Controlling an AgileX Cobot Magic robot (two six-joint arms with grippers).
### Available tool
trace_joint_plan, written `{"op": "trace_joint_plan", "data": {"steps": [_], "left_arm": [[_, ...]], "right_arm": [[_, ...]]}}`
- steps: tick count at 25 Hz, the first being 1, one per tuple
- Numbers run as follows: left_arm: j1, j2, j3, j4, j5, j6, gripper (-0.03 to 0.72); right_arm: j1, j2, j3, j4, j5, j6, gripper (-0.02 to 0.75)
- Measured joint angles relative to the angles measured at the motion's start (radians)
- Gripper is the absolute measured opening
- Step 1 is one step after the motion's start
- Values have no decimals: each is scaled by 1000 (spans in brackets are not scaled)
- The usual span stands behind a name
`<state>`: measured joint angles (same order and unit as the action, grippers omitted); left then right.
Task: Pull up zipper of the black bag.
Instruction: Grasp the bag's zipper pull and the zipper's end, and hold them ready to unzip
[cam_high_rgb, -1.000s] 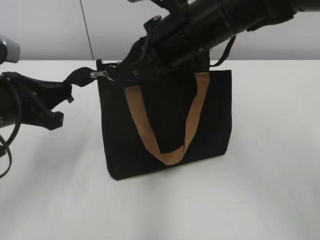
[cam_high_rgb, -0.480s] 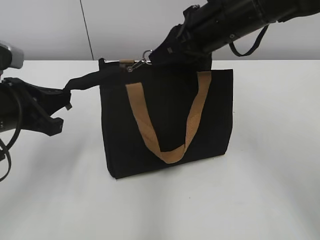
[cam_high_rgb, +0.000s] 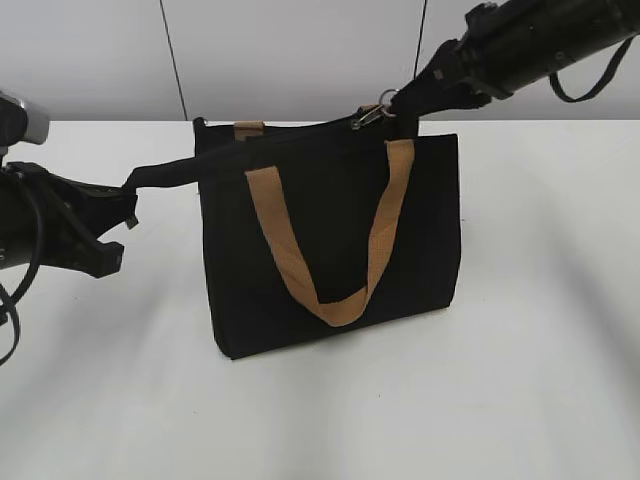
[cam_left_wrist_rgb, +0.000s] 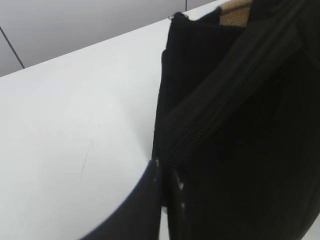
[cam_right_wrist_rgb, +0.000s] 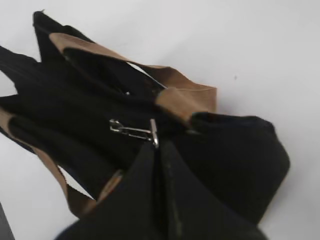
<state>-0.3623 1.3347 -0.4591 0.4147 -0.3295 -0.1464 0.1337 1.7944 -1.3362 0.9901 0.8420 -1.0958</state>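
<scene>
The zipper pull sits at the bag's far top corner, above the held fabric tab, so it is now time for my left gripper to open.
The black bag stands upright on the white table, a tan strap handle hanging down its front. My right gripper is shut on the silvery pull tab of the zipper, at the right end of the bag's top edge. In the right wrist view the tab sticks out from my shut jaws over the bag. My left gripper is shut on a black fabric tab at the bag's left end, stretched taut. In the left wrist view the jaws pinch black fabric by the zip line.
The white table spreads in front of and beside the bag. A pale wall rises behind it. A loose black cable loop hangs from the right arm.
My right gripper has moved from the bag's left end to its right end along the top edge, taking the pull tab with it. The left gripper has stayed, holding the fabric tab.
</scene>
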Motion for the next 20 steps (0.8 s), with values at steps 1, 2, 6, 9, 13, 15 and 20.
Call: {"op": "trace_joint_plan", "data": {"steps": [1,2,6,9,13,15,20], "left_arm": [[0,0,0,0,0,0,-6],[0,0,0,0,2,0,-6],[0,0,0,1,0,0,-6],[0,0,0,5,2,0,-6],[0,0,0,-16,14,0,-3],[0,0,0,-57,32,0,26],[0,-7,-9,-204,134,-3,267]], "right_arm": [[-16,-1,0,-1,4,2,-1],[-35,-1,0,-2,7,6,-1],[-75,-1,0,-3,38,17,-1],[-76,-1,0,11,45,23,-1],[-78,-1,0,46,56,25,15],[-80,-5,0,52,59,25,81],[-85,-46,0,47,66,27,367]]}}
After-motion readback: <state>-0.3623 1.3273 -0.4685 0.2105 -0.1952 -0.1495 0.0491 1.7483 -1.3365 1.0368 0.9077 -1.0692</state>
